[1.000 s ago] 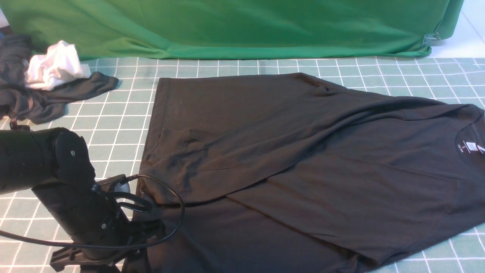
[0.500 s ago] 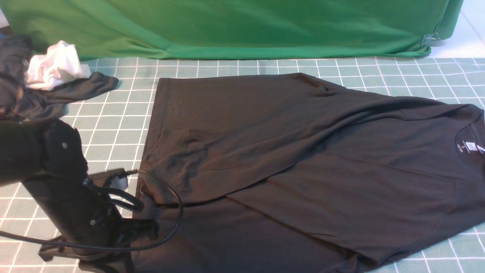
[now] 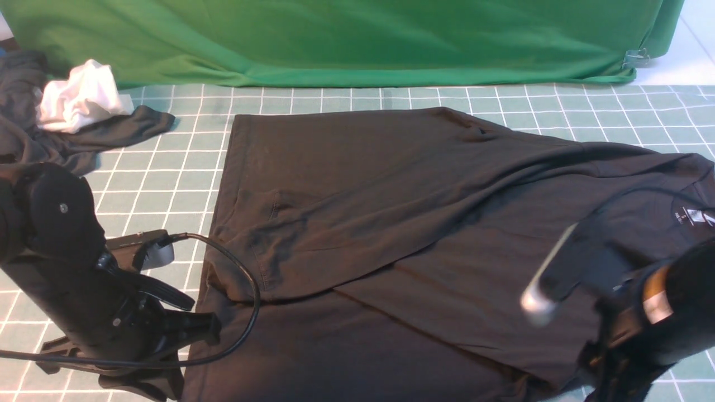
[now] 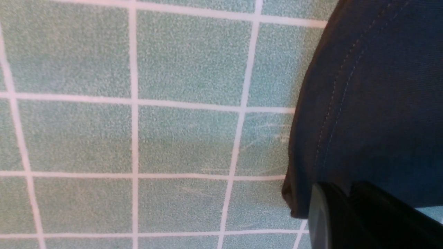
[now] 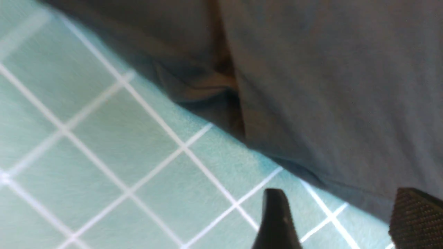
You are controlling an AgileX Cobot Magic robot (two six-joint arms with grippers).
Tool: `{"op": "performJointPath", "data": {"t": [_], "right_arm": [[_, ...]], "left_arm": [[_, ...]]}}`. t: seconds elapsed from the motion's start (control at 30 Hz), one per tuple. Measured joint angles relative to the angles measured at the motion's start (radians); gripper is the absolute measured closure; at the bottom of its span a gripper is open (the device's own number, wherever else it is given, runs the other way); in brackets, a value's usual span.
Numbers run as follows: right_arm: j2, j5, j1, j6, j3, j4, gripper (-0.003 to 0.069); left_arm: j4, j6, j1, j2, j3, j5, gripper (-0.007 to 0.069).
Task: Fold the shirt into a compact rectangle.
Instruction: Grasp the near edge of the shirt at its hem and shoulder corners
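My right gripper grabs the black shirt by its bunched fold next, to fold it into a compact rectangle.
The black shirt lies spread across the grid mat, its collar and white neck label at the right and its hem at the left. One side is folded over the body. At the near left corner my left arm reaches down. In the left wrist view the left gripper is shut on the stitched hem corner of the shirt. My right arm hangs over the near right edge. The right gripper is open above the mat, just short of the shirt's edge, with nothing between its fingers.
A smaller dark garment bunched with a white cloth sits at the far left. A green backdrop closes the far side, with a metal clip at its right end. A black cable loops from the left arm over the shirt.
The left arm has shifted left and its jaws have closed on the hem corner. The right arm has come into view at the lower right, and its jaws have spread.
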Motion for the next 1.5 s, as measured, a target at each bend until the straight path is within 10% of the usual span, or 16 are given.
{"op": "performJointPath", "data": {"t": [0.47, 1.03, 1.3, 1.5], "right_arm": [[0.169, -0.055, 0.066, 0.028, 0.000, -0.096, 0.0234], [0.169, -0.091, 0.066, 0.054, 0.000, -0.097, 0.0233], [0.169, -0.104, 0.066, 0.059, 0.000, -0.097, 0.0233], [0.169, -0.109, 0.066, 0.059, 0.000, -0.097, 0.0233]], "left_arm": [[-0.028, 0.009, 0.000, -0.001, 0.030, 0.036, 0.0561], [-0.154, 0.011, 0.000, 0.018, 0.160, -0.194, 0.0156], [-0.183, 0.077, 0.000, 0.050, 0.159, -0.215, 0.0258], [-0.204, 0.128, 0.000, 0.059, 0.160, -0.223, 0.0545]]}}
